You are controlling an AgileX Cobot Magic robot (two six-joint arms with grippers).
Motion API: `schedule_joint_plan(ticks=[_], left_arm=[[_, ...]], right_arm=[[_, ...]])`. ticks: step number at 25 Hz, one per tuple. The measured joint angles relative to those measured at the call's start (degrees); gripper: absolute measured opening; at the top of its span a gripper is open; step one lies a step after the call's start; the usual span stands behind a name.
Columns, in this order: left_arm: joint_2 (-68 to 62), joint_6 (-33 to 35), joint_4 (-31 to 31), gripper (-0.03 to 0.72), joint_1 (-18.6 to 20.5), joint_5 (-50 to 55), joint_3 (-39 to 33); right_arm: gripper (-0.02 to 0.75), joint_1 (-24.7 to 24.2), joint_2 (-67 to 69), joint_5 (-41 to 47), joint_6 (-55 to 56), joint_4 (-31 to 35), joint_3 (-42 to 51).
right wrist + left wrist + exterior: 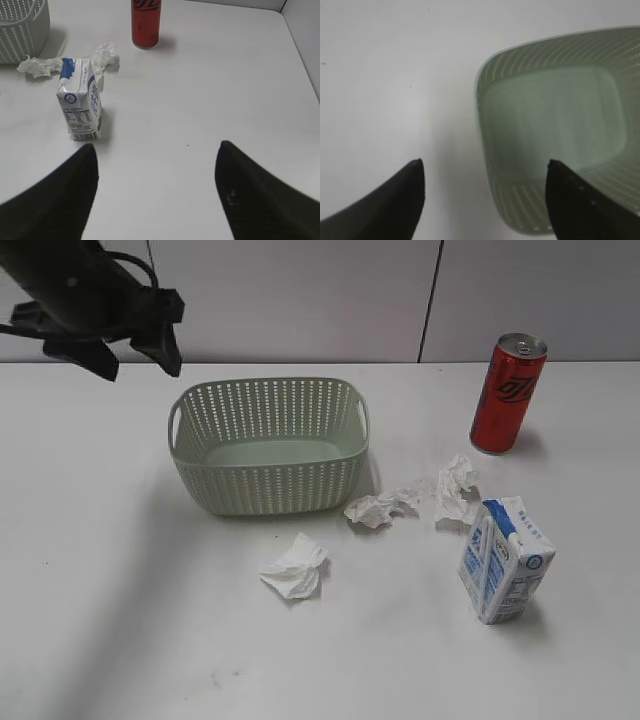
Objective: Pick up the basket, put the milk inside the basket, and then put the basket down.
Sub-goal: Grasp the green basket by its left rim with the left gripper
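The basket's wide body [272,460] is far broader than my fingers, so my left gripper will next grab the basket by the thin rim at its short end [173,427].
The sage-green basket [268,445] stands empty on the white table, left of centre. It also shows in the left wrist view [555,125] and its corner in the right wrist view [22,27]. The white and blue milk carton [504,560] stands upright at the right front, also in the right wrist view [80,100]. My left gripper [140,355] hangs open above the table, up and to the left of the basket; its fingertips [485,167] straddle the basket's left rim from above. My right gripper [156,150] is open and empty over bare table, to the right of the milk.
A red soda can [508,393] stands at the back right, also in the right wrist view [146,22]. Crumpled tissues lie between basket and milk [415,498] and in front of the basket [295,568]. A wall runs along the table's back edge.
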State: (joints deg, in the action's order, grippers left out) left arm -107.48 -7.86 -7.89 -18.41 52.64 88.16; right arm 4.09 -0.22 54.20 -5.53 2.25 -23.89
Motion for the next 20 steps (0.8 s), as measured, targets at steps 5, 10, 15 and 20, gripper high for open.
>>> schedule_joint_plan(ticks=[5,10,15,20], left_arm=[[-8.1,-1.6,-0.6,0.571,0.0,1.3,5.3],[-13.0,-2.1,-0.8,0.571,0.0,1.4,6.3],[-15.9,-2.3,-0.9,0.550,0.0,1.4,6.3],[-17.1,-2.3,-1.0,0.379,0.0,1.5,6.3]], right_arm=[[0.573,0.0,0.0,0.0,0.0,0.0,0.0],[0.573,0.0,0.0,0.0,0.0,0.0,0.0],[0.573,0.0,0.0,0.0,0.0,0.0,0.0],[0.573,0.0,0.0,0.0,0.0,0.0,0.0]])
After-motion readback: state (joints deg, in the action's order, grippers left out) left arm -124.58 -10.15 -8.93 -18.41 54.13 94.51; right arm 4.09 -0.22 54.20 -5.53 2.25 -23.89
